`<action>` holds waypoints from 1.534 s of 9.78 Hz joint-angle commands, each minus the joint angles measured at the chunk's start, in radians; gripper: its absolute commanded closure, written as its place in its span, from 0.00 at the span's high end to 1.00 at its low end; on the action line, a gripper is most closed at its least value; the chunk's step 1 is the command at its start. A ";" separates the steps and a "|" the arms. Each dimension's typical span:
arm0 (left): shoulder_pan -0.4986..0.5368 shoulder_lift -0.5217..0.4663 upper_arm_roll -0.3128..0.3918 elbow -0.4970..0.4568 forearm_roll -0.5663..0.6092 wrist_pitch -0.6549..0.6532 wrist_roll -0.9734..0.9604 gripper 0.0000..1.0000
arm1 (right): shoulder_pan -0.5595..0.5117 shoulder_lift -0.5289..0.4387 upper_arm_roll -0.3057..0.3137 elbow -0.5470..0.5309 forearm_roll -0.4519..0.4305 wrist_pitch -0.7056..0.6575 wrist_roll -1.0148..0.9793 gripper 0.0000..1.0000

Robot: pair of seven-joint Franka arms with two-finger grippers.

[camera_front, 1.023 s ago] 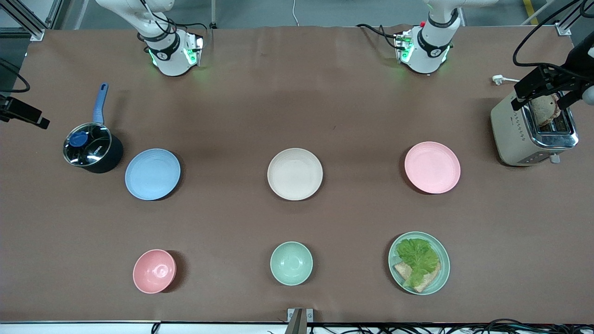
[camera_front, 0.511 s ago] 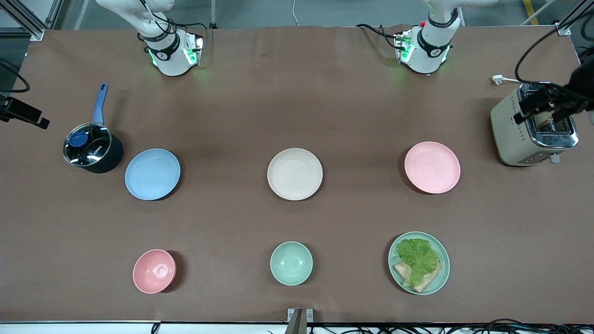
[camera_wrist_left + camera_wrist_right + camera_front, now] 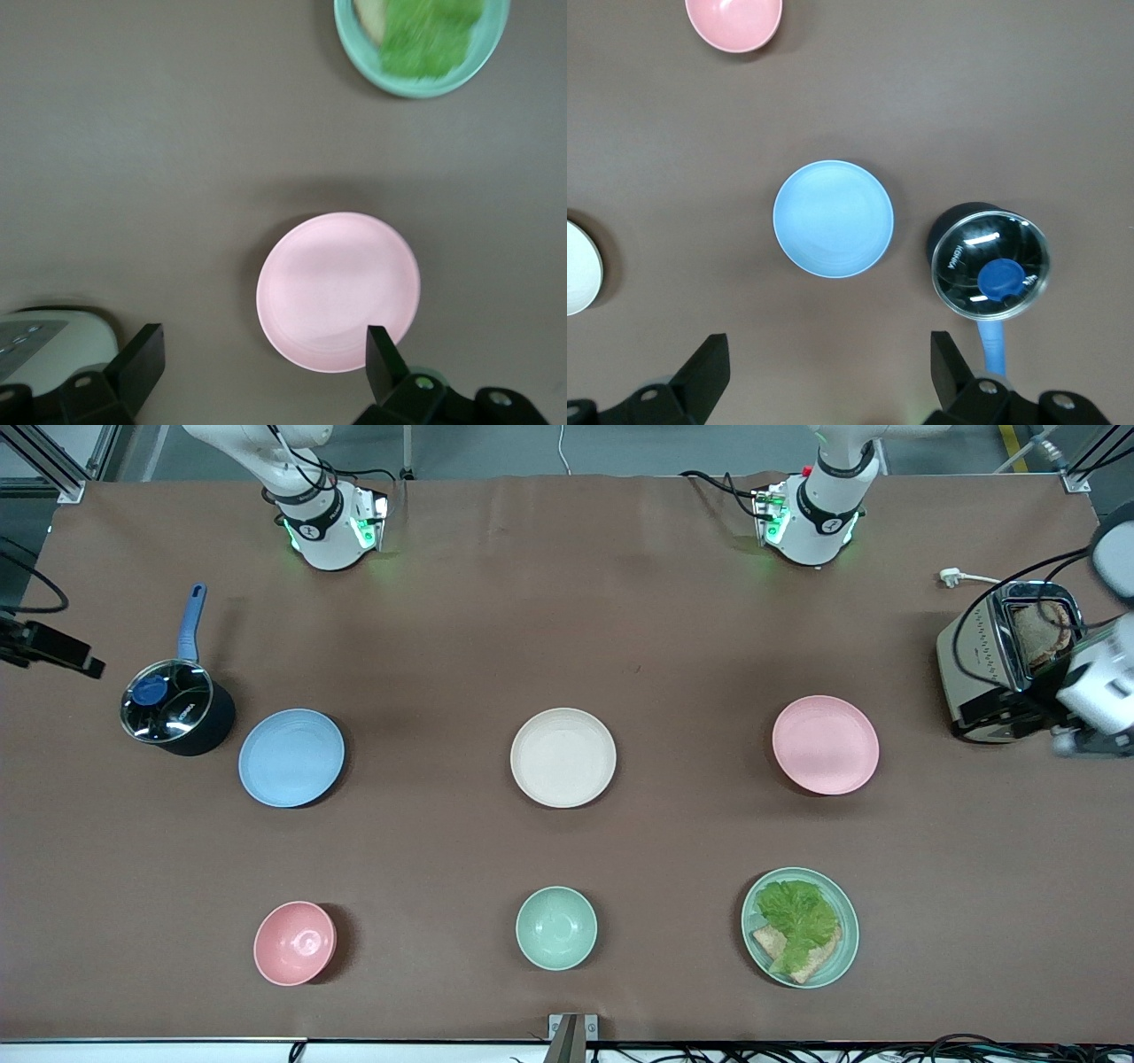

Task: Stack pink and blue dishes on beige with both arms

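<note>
The pink plate [image 3: 825, 744] needs to be stacked on the beige dish, so my left gripper should grab the pink plate by its rim next.
The pale pink plate [image 3: 825, 744] lies toward the left arm's end of the table, the light blue plate [image 3: 291, 757] toward the right arm's end, and the cream-beige plate [image 3: 563, 757] between them. All three are bare and apart. My left gripper [image 3: 261, 354] hangs open and empty high over the table between the toaster and the pink plate [image 3: 338, 290]. Its wrist [image 3: 1094, 691] shows at the table's edge. My right gripper [image 3: 828, 354] hangs open and empty high over bare table beside the blue plate [image 3: 833, 219] and the pot.
A lidded dark pot [image 3: 175, 707] with a blue handle stands beside the blue plate. A toaster [image 3: 988, 664] holding bread stands beside the pink plate. Nearer the front camera are a pink bowl [image 3: 295, 943], a mint bowl [image 3: 556, 927] and a mint plate with lettuce and bread [image 3: 800, 927].
The left arm's hand has swung off the top of the toaster toward the front camera, uncovering the bread in it. The plates have not moved.
</note>
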 commanded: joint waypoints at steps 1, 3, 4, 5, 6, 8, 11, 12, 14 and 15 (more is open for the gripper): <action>0.002 0.171 0.009 -0.010 -0.055 0.052 0.113 1.00 | -0.034 0.020 -0.020 -0.204 0.079 0.191 -0.151 1.00; 0.016 0.244 0.009 -0.055 -0.121 0.155 0.228 1.00 | -0.063 0.080 -0.050 -0.344 0.146 0.345 -0.334 1.00; 0.018 0.281 0.009 -0.053 -0.155 0.172 0.265 1.00 | -0.072 0.118 -0.062 -0.384 0.186 0.412 -0.426 1.00; 0.015 0.311 0.007 -0.055 -0.187 0.174 0.278 1.00 | -0.089 0.170 -0.063 -0.418 0.220 0.487 -0.506 1.00; 0.009 0.331 0.007 -0.055 -0.189 0.174 0.281 1.00 | -0.098 0.221 -0.063 -0.456 0.268 0.566 -0.580 1.00; 0.007 0.374 0.007 -0.076 -0.188 0.174 0.332 0.88 | -0.100 0.304 -0.063 -0.491 0.340 0.666 -0.716 0.99; 0.010 0.358 0.004 -0.098 -0.192 0.174 0.339 0.15 | -0.095 0.339 -0.063 -0.534 0.377 0.729 -0.747 0.83; 0.007 0.359 0.004 -0.101 -0.197 0.174 0.339 0.07 | -0.094 0.342 -0.063 -0.560 0.392 0.755 -0.770 0.73; 0.009 0.362 0.004 -0.101 -0.197 0.174 0.339 0.01 | -0.091 0.352 -0.061 -0.577 0.430 0.763 -0.772 0.60; 0.009 0.365 0.004 -0.101 -0.197 0.174 0.339 0.02 | -0.091 0.359 -0.061 -0.579 0.434 0.763 -0.772 0.53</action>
